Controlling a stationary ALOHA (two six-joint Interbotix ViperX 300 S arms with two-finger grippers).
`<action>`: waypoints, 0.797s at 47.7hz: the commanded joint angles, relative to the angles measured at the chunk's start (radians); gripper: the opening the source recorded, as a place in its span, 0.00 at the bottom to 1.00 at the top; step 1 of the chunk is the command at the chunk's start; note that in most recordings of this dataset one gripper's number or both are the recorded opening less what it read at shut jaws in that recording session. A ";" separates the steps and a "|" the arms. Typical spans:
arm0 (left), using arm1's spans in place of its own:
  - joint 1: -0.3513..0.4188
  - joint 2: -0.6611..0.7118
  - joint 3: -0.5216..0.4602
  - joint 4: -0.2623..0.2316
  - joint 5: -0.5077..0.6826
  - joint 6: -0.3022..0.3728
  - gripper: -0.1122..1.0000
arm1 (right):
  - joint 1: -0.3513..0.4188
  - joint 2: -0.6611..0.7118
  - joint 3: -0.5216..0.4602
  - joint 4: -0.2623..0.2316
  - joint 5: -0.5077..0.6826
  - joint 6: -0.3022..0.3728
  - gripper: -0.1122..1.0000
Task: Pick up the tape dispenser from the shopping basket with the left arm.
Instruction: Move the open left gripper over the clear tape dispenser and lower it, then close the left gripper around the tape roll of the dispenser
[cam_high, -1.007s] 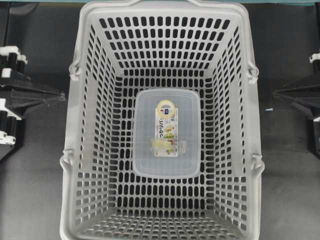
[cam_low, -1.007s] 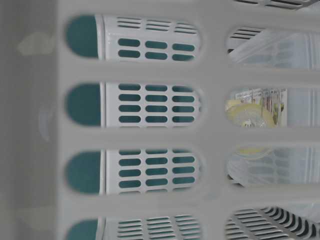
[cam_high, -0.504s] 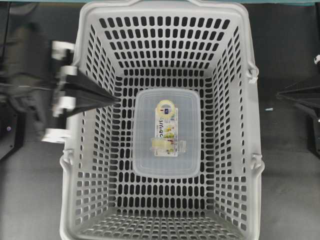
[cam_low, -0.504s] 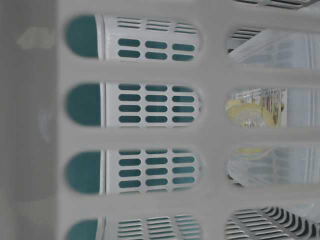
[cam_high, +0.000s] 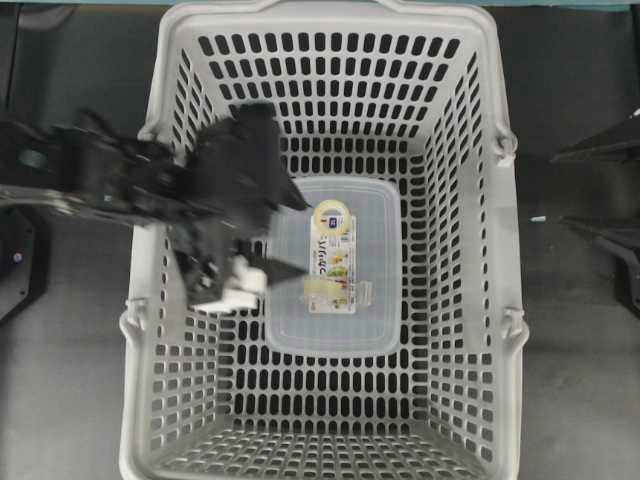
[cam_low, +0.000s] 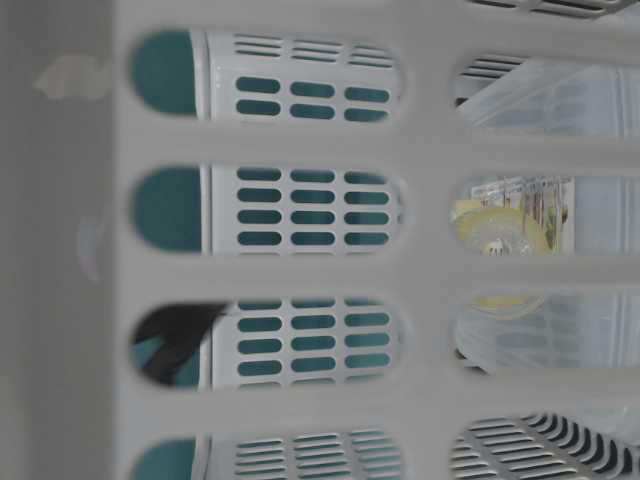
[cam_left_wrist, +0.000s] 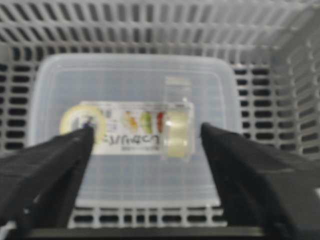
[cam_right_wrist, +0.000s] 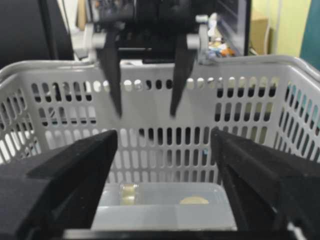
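The tape dispenser is bulky at the end with the pale yellow roll (cam_high: 320, 287) (cam_left_wrist: 176, 133). I should next grip its clear sides at that end with my left gripper to pick up the tape dispenser.
The tape dispenser (cam_high: 335, 291) is a small clear holder with a pale yellow roll. It lies on the label of a flat translucent box (cam_high: 300, 330) on the floor of the light-grey slotted shopping basket (cam_high: 515, 240). My left gripper (cam_high: 302, 242) is open and empty, inside the basket above the box's left half. In the left wrist view the dispenser (cam_left_wrist: 176, 131) lies between the spread fingers of the left gripper (cam_left_wrist: 146, 130), nearer the right one. My right gripper (cam_right_wrist: 164, 135) is open and empty outside the basket's right wall. It also shows in the overhead view (cam_high: 560, 190).
The basket walls (cam_left_wrist: 150, 20) stand clear of the box on all sides. From the right wrist, the left gripper (cam_right_wrist: 146, 112) hangs in front of the far wall (cam_right_wrist: 250, 100). A dark finger (cam_low: 175, 335) shows through a slot at table level.
My left arm has swung from outside the basket's left rim to inside it, over the box. The right gripper's fingers now show spread apart at the right edge.
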 joint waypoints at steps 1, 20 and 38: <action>-0.008 0.060 -0.071 0.005 0.052 0.002 0.91 | 0.006 0.005 -0.023 0.003 -0.003 0.000 0.77; -0.018 0.284 -0.137 0.003 0.117 -0.003 0.90 | 0.015 0.003 -0.023 0.003 -0.003 0.002 0.77; -0.035 0.311 -0.133 0.005 0.117 -0.003 0.89 | 0.020 0.003 -0.020 0.003 -0.003 0.000 0.77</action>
